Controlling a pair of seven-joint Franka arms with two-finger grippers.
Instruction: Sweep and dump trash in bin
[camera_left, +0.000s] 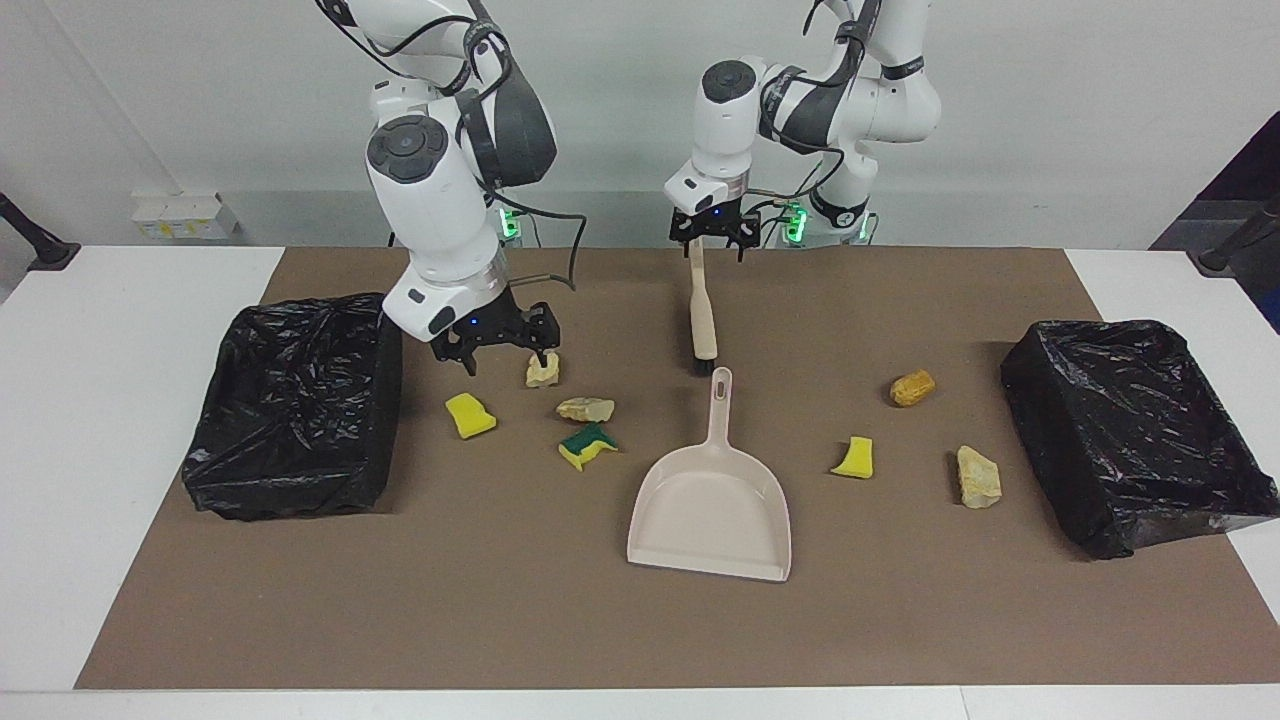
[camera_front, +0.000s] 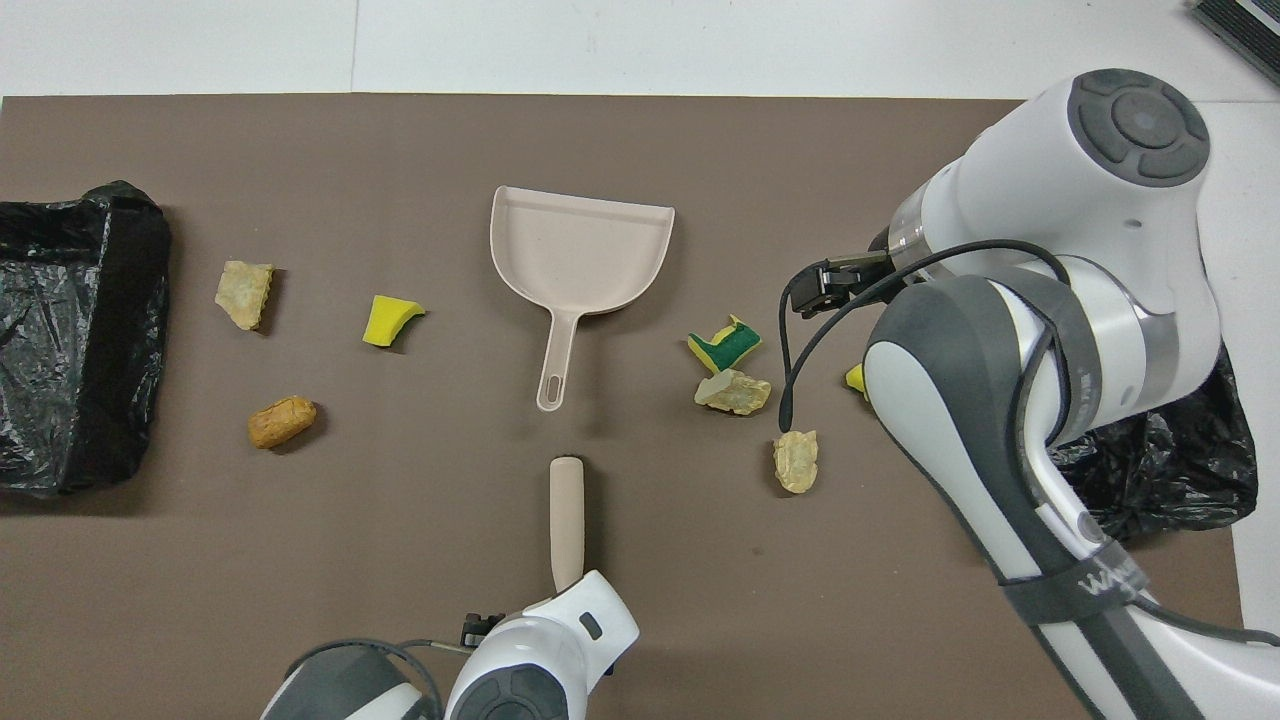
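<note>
The left gripper grabs the beige brush's handle next, to sweep the scraps of trash onto the dustpan.
Several scraps of trash lie on the brown mat: a yellow sponge, two beige chunks and a green-yellow sponge toward the right arm's end; another yellow sponge, an orange-brown lump and a beige chunk toward the left arm's end. My right gripper hangs open high over the mat. My left gripper is open, its fingers either side of the brush's handle end. The dustpan lies beside the bristles.
A black-bagged bin stands at the right arm's end of the mat, and a second one at the left arm's end. In the overhead view the right arm covers part of one bin and most of a yellow sponge.
</note>
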